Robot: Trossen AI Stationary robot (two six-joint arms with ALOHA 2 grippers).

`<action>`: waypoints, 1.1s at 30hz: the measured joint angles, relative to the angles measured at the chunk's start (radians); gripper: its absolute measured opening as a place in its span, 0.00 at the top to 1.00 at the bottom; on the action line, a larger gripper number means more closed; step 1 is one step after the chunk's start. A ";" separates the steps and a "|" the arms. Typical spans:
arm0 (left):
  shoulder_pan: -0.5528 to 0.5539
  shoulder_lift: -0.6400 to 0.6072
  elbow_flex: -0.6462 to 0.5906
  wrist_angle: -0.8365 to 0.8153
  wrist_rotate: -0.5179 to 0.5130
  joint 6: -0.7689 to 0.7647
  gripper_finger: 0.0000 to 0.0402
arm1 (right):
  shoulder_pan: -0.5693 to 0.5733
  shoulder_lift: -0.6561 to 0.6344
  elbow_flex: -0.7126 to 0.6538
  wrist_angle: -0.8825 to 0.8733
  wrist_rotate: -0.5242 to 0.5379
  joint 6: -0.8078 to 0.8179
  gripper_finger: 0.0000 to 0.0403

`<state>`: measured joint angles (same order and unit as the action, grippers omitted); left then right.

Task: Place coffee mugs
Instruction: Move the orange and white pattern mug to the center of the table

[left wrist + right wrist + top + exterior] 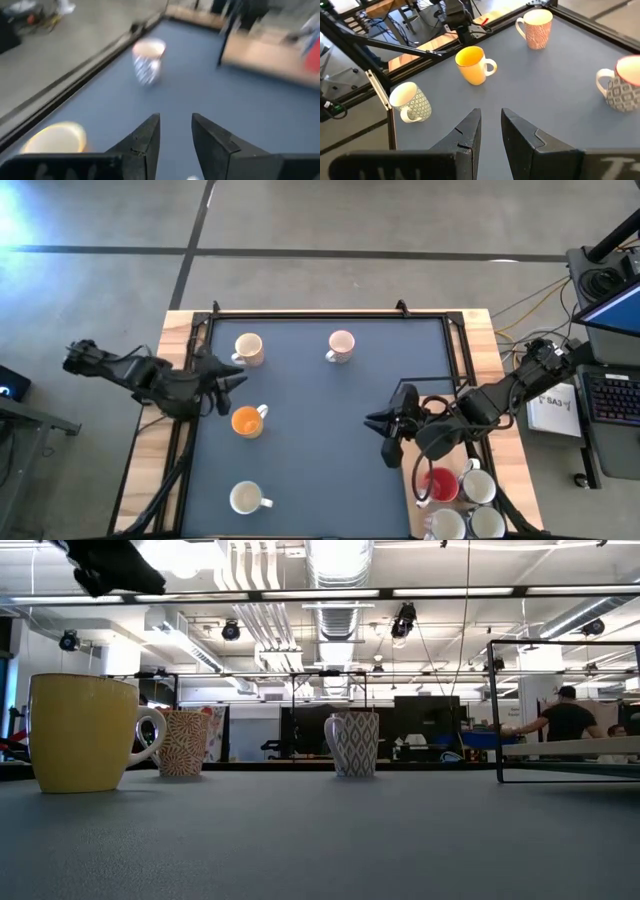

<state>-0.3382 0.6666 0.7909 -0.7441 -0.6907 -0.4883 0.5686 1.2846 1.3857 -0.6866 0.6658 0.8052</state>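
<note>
The left gripper grips the orange and white patterned mug by its rim (246, 410) next, to place the coffee mugs.
Four mugs stand upright on their bases on the blue mat (320, 470): a cream patterned mug (248, 348) and a pale pink mug (340, 345) at the far side, an orange mug (248, 421) at the left and a white mug (246, 498) at the near left. My left gripper (238, 377) hovers between the cream and orange mugs, slightly open and empty. It also shows in the left wrist view (175, 122). My right gripper (380, 435) hovers over the mat's right part, slightly open and empty, pointing at the orange mug (472, 65). It also shows in the right wrist view (490, 116).
A red mug (440, 483) and three white mugs (478, 485) stand close together at the near right, beside a black wire frame (410, 388) that also shows in the low view (498, 710). A black rail (330, 314) borders the mat. The mat's middle is bare.
</note>
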 joint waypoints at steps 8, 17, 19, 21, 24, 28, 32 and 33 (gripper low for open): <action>0.042 0.165 0.214 -0.379 0.040 -0.078 0.76 | 0.000 0.000 -0.001 -0.080 0.012 0.107 0.84; 0.240 0.290 0.205 -0.370 0.172 -0.054 0.76 | -0.003 0.000 -0.001 -0.094 0.014 0.084 0.84; 0.303 0.328 0.205 -0.345 0.205 -0.056 0.76 | -0.006 0.000 -0.002 -0.094 0.007 0.064 0.84; 0.370 0.371 0.205 -0.317 0.263 -0.057 0.76 | -0.006 0.000 -0.002 -0.094 -0.007 0.058 0.84; 0.458 0.441 0.205 -0.281 0.340 -0.056 0.76 | -0.006 0.000 -0.002 -0.095 -0.043 0.037 0.84; 0.522 0.532 0.211 -0.276 0.342 -0.065 0.76 | -0.006 0.000 -0.003 -0.096 -0.095 0.005 0.84; 0.548 0.600 0.236 -0.275 0.322 -0.040 0.76 | -0.006 0.000 -0.003 -0.101 -0.118 0.004 0.84; 0.552 0.614 0.243 -0.275 0.300 -0.035 0.76 | -0.006 0.000 -0.003 -0.104 -0.119 0.004 0.84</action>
<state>0.2137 1.2803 1.0337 -1.0187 -0.3911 -0.5231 0.5621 1.2846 1.3827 -0.7911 0.5466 0.8089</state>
